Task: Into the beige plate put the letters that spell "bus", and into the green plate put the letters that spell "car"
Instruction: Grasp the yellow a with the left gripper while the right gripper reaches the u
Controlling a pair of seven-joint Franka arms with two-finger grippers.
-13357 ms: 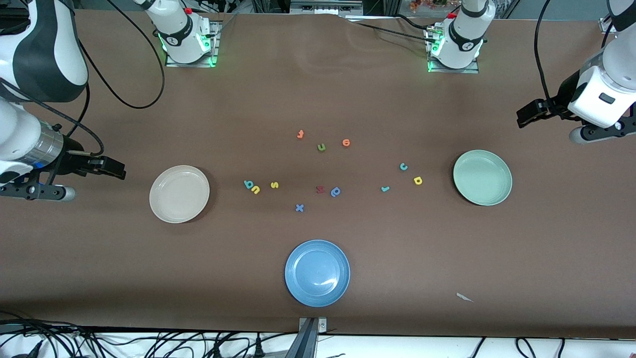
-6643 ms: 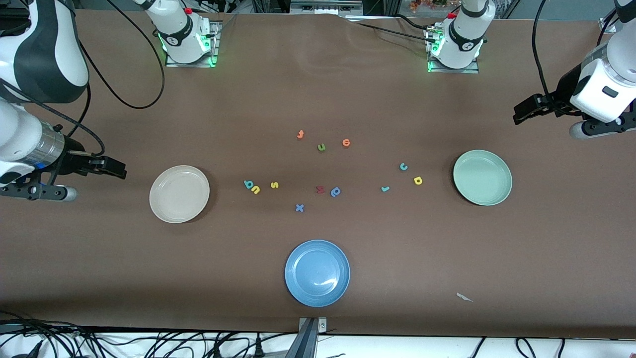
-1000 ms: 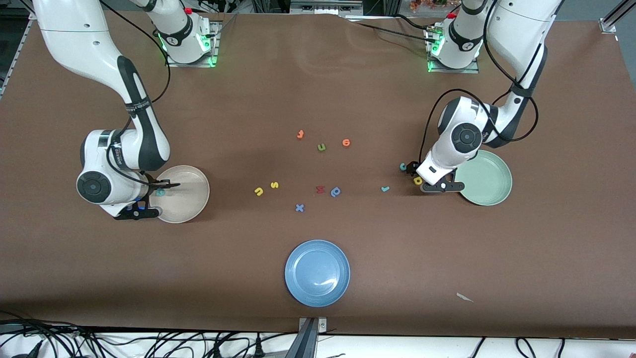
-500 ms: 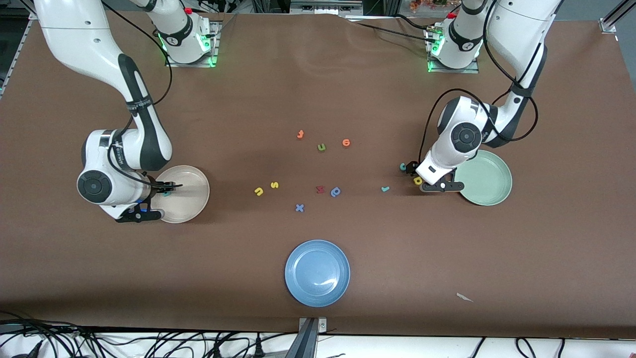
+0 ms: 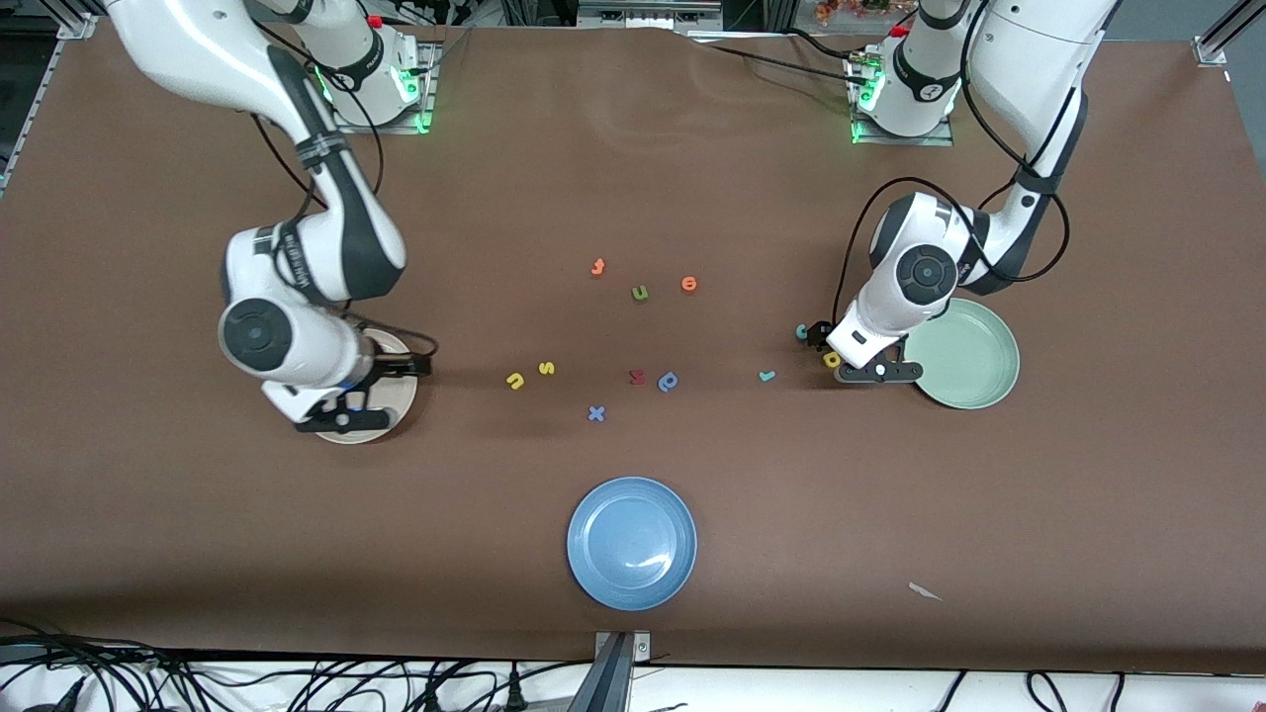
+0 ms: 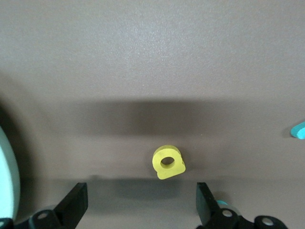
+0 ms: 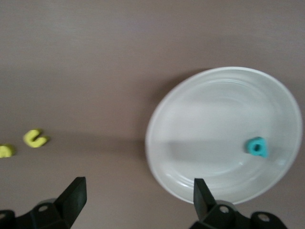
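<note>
The yellow "a" will help spell "car" in the green plate (image 5: 989, 331), so my left gripper will next grab it by its body around the hole (image 5: 832, 360).
The teal "b" (image 7: 257, 147) lies in the beige plate (image 7: 190, 124), whose rim (image 5: 401, 396) peeks out from under the right arm. My right gripper (image 7: 138, 202) hangs open and empty over the plate's edge toward the table's middle (image 5: 410, 366). The yellow "u" (image 5: 514, 381) and yellow "s" (image 5: 546, 368) lie on the table past it. My left gripper (image 6: 140, 205) is open, low over the yellow "a" (image 6: 168, 162) beside the green plate (image 5: 989, 331). The teal "c" (image 5: 802, 331) sits by one finger, and the teal "r" (image 5: 767, 376) lies nearby.
A blue plate (image 5: 631, 542) stands near the front edge. Loose letters lie mid-table: orange "t" (image 5: 597, 267), green "u" (image 5: 640, 293), orange "o" (image 5: 689, 285), a red letter (image 5: 638, 377), a blue letter (image 5: 669, 381), a blue "x" (image 5: 595, 413). A white scrap (image 5: 925, 591) lies toward the front.
My right gripper opened and let the teal "b" drop into the beige plate, then shifted toward the table's middle. The left arm came down over the yellow "a".
</note>
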